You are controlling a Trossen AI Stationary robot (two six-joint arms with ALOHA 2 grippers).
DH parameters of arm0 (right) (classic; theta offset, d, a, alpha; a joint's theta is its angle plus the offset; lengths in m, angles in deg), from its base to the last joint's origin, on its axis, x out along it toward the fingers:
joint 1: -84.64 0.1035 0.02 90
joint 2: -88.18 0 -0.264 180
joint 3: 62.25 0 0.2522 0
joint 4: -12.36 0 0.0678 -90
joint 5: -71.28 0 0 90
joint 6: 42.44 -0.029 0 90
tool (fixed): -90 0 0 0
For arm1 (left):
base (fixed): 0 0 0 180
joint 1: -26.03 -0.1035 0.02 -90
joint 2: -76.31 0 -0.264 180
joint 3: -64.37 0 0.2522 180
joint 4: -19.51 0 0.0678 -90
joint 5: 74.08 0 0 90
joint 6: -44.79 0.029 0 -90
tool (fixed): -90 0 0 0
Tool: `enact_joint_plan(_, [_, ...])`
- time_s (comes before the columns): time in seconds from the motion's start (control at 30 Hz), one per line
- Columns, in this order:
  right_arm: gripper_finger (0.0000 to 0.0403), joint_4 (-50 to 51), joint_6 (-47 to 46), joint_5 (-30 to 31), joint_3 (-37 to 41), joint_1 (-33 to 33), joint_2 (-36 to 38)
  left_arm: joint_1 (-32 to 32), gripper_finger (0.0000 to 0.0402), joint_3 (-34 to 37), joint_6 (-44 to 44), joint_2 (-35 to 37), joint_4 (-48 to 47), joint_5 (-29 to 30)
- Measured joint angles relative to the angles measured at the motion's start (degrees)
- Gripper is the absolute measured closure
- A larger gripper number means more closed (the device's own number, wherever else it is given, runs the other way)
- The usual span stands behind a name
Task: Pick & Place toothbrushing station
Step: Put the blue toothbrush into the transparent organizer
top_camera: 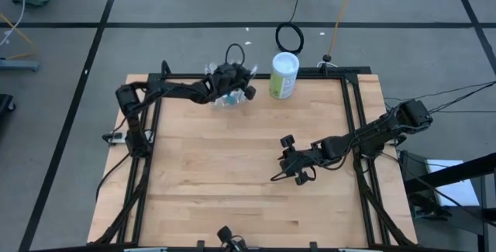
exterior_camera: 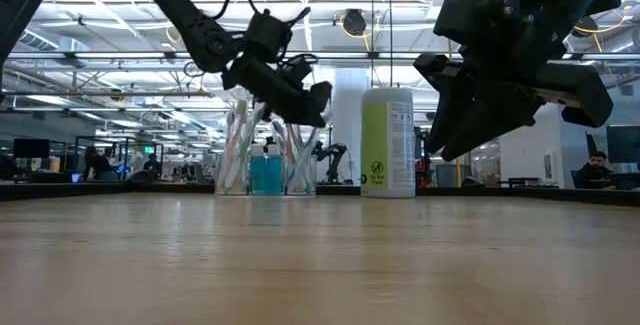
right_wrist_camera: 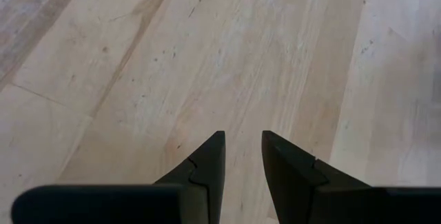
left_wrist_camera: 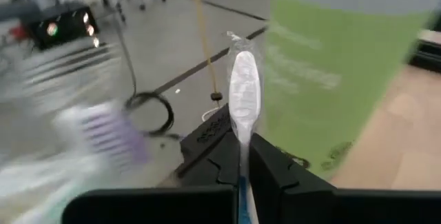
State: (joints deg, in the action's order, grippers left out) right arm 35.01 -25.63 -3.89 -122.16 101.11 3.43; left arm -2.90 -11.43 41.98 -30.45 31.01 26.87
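The wrapped toothbrush has its white head [left_wrist_camera: 244, 96] beside the canister, so my left gripper keeps hold of the toothbrush until it stands among the holder's purple bristles.
The toothbrushing station, a clear holder [exterior_camera: 265, 160] with pastel toothbrushes and a bottle of blue liquid [exterior_camera: 266, 175], stands on its base at the table's far edge, left of a white-and-green canister [top_camera: 284, 75]. My left gripper [left_wrist_camera: 241, 131] hovers just above the holder [top_camera: 229, 97], shut on a clear-wrapped toothbrush [left_wrist_camera: 242, 89]. Another brush with purple bristles [left_wrist_camera: 110, 138] shows blurred beside it. My right gripper [right_wrist_camera: 242, 138] hangs open over bare wood at the table's middle right [top_camera: 287, 173], with nothing between its fingers. My left gripper pinches the wrapped toothbrush just below its head [left_wrist_camera: 242, 138] between its two fingers [left_wrist_camera: 213, 151]. The head sticks out past the fingertips, and the fingers lie roughly along the brush. They slant down toward the far right. The gripper hides the brush's lower end.
The canister [exterior_camera: 388, 143] stands close to the right of the holder, right in front of my left gripper. Black frame rails [top_camera: 353, 112] run along the table's edges. Bare wood [top_camera: 225, 174] fills the table's middle and near part.
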Motion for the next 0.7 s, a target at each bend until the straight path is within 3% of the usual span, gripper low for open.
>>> enact_joint_plan(0.17, [0.0316,0.02,-0.23,0.0,0.0,0.0,0.0,2.23,0.0385,0.04,4.9,-0.01,6.73,2.16])
enact_joint_plan(0.27, [0.0316,0.11,-0.27,0.0,0.0,0.0,0.0,3.87,0.037,0.04,7.15,-0.01,7.54,8.29])
enact_joint_plan(0.7, [0.0316,0.85,-0.28,0.02,0.0,0.0,0.0,8.56,0.0386,0.02,2.38,-0.02,-2.93,24.08])
